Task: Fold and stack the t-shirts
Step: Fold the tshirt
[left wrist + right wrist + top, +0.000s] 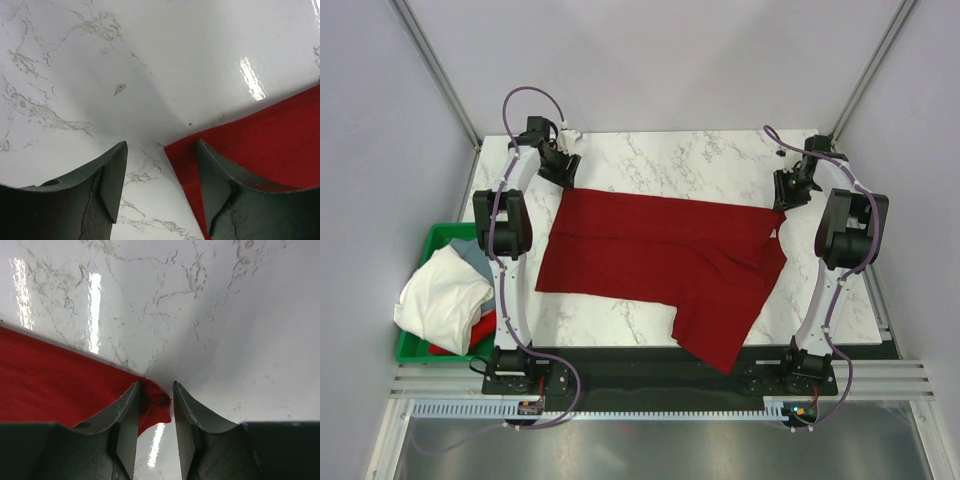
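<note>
I need to pinch the dark red t-shirt's bunched far corner (779,213) (157,399) next with my right gripper, opposite my left gripper's corner, to spread the t-shirt out for folding.
A large dark red t-shirt (660,260) lies spread on the marble table (670,160), and its near right part reaches over the front edge. Bare white marble shows through a small gap near its right side. My left gripper (560,165) is open at the shirt's far left corner; in the left wrist view (162,145) that red corner (250,140) lies under the right finger. My right gripper (790,195) is open at the far right corner; in the right wrist view (155,387) the bunched corner (159,402) sits between the jaws, which stand apart.
A green bin (432,240) stands off the table's left edge and holds a white tee (445,295), a grey one (472,255) and a red one (480,330). Bare marble lies beyond the shirt's far edge. Grey walls enclose the table.
</note>
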Tool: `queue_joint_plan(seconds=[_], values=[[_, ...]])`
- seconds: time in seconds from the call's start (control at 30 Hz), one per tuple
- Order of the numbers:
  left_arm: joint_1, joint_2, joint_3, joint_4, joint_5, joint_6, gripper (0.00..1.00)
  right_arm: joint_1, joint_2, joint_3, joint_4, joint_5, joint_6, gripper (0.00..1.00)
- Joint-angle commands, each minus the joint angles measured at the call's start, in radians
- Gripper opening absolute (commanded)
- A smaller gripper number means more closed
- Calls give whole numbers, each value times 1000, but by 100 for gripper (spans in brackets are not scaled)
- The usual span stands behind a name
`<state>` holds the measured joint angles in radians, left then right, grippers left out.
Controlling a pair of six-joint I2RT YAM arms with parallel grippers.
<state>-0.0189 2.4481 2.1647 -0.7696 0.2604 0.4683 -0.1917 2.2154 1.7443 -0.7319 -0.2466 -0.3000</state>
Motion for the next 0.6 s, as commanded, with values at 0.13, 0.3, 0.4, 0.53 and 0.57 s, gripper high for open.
queue_joint_plan(seconds=[0.13,0.3,0.4,0.53,0.57], values=[[4,-9,32,0,-21,-11,64,-48,-10,24,-23,-54,-5,41],[4,2,35,1,-23,-10,64,-54,-5,-9,-43,-95,-19,38],[2,6,30,0,-32,-8,64,-54,1,-20,-52,-126,-27,25],[0,12,32,-3,-26,-7,64,-52,7,-17,-55,-137,-31,17],[-1,15,33,-8,-14,-7,62,-54,9,-14,-57,-137,-31,17]])
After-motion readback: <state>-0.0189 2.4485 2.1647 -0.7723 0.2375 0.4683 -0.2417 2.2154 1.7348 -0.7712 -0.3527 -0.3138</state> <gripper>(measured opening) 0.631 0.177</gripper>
